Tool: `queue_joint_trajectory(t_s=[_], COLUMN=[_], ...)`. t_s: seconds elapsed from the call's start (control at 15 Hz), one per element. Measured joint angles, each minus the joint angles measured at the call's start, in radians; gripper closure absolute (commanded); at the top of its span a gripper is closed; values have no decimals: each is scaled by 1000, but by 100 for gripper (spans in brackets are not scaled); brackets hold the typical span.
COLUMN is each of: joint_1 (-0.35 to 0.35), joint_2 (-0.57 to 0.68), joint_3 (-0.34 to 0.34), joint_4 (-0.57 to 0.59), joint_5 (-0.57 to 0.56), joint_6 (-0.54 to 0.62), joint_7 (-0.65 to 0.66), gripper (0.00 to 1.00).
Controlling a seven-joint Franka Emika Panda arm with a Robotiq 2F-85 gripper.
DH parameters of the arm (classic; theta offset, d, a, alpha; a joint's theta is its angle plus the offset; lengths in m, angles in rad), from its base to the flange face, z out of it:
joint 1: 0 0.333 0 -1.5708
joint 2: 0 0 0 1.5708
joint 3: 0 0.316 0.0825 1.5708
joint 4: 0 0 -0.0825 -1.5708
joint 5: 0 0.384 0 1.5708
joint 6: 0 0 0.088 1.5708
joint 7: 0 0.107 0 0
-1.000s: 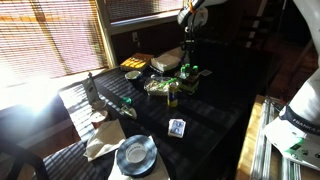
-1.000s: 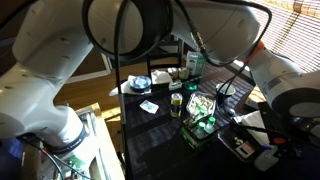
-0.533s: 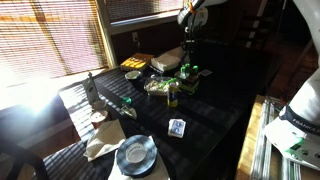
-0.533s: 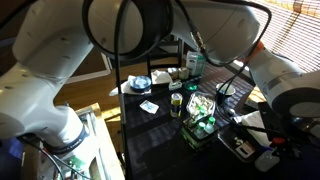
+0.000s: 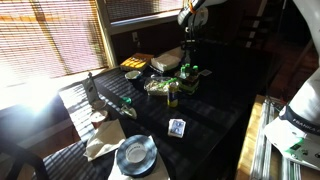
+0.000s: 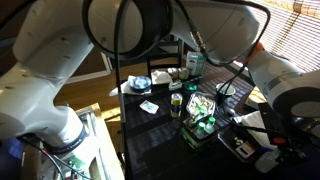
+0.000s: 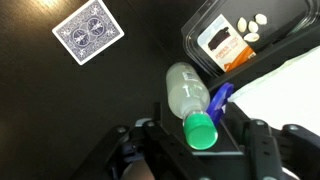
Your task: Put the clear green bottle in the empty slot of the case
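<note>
In the wrist view my gripper's fingers reach past the green cap (image 7: 200, 130) beside the neck, so it is now time to close on the cap.
The clear green bottle (image 7: 185, 90), pale and see-through with a green cap, stands on the dark table. In the wrist view its cap sits between my fingers. My gripper (image 7: 203, 140) is open, with a finger on each side of the cap and a gap showing on the right side. In both exterior views the gripper (image 5: 187, 48) (image 6: 190, 58) hangs over the bottle (image 5: 187, 71) (image 6: 193, 70). The case (image 6: 203, 122), a low dark box with green bottle tops, stands apart from the bottle; it also shows in an exterior view (image 5: 160, 86).
A playing card (image 7: 88, 30) lies near the bottle. A black container with pills (image 7: 240, 35) and a blue ring (image 7: 220, 98) lie beside it. A brownish bottle (image 6: 176, 103), a plate (image 5: 135, 153) and a flat grey tray (image 6: 245, 147) also stand on the table.
</note>
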Motion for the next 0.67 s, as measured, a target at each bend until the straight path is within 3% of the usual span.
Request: queue_joint_trajectory(t_s=[0.4, 0.67], joint_1=[2, 4], joint_2=[0, 1], joint_3=[-1, -3], joint_4=[1, 2], joint_5=[-3, -8], joint_6=[1, 1], joint_7=[9, 13], gripper=[95, 93])
